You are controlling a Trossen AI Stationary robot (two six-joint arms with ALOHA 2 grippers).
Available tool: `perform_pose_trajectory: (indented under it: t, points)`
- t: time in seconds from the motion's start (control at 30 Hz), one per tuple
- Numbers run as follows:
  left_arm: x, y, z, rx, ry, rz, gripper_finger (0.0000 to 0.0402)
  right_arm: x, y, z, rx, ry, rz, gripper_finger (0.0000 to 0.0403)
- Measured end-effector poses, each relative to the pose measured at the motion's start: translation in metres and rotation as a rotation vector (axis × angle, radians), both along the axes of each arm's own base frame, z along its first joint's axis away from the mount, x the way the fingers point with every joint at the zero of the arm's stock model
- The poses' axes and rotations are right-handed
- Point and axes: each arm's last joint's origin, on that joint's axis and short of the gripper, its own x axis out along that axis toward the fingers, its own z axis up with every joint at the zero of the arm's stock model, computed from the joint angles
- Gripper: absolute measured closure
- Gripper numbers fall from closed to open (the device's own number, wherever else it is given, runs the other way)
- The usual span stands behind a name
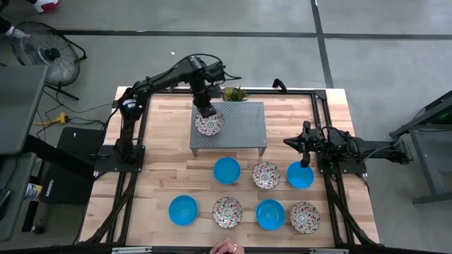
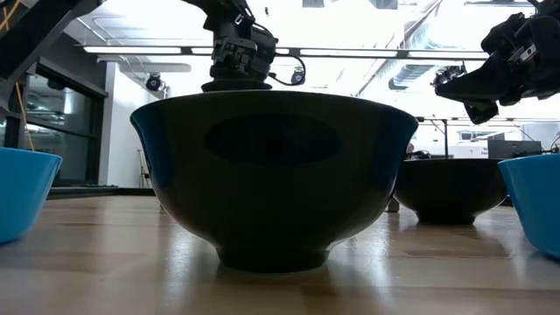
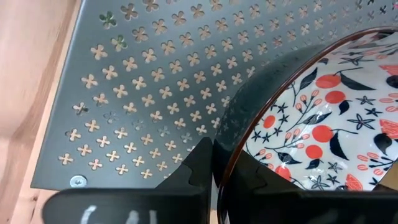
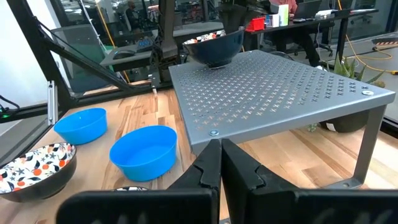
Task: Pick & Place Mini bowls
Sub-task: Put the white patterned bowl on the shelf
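The floral bowl is still tilted in my grip, with its bottom down at the perforated rack (image 1: 244, 116), and would settle level there, so I will open my left gripper.
One floral mini bowl (image 1: 210, 125) is on the grey perforated rack (image 1: 244, 116) at the table's far middle. My left gripper (image 1: 207, 113) is shut on it from above. Seven more bowls stand on their feet on the table in two rows. The far row has a blue bowl (image 1: 227, 170), a floral bowl (image 1: 266, 175) and a blue bowl (image 1: 300, 175). The near row has a blue bowl (image 1: 183, 209), a floral bowl (image 1: 227, 212), a blue bowl (image 1: 270, 214) and a floral bowl (image 1: 304, 217). My right gripper (image 1: 305, 144) waits shut above the table's right side, touching nothing. My left gripper (image 3: 217, 152) pinches the floral bowl's rim (image 3: 222, 134), on the bowl's far side. One finger (image 3: 258, 177) is inside the bowl and one finger (image 3: 198, 163) is outside. The fingers come from above, pointing down. The bowl (image 4: 213, 45) is upright at the rack's top; whether its foot touches the rack I cannot tell.
A small potted plant (image 1: 234, 93) stands behind the rack at the far edge. A person's hand (image 1: 226, 247) shows at the table's near edge. In the low view a dark bowl (image 2: 274, 175) fills the foreground. Bare wood lies left of the rack.
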Motion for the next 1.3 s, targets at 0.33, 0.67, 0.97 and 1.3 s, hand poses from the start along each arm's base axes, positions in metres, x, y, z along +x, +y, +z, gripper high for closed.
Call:
perform_pose_trajectory:
  t: [0.33,0.67,0.97,1.3]
  points:
    - [0.0001,0.0000,0.0000,0.002,-0.003,-0.009,0.0352,0.0000,0.0000,0.0000,0.000,0.000,0.000,0.0402]
    - [0.0009,0.0007,0.0000,0.012,-0.010,-0.009,0.0310,0.0000,0.0000,0.0000,0.000,0.000,0.000,0.0402]
    - [0.0005,0.0029,-0.0005,0.081,0.024,-0.004,0.0309,0.0000,0.0000,0.0000,0.000,0.000,0.000,0.0402]
    - [0.0053,0.0020,0.0002,0.075,-0.030,-0.019,0.0309,0.0000,0.0000,0.0000,0.000,0.000,0.000,0.0402]
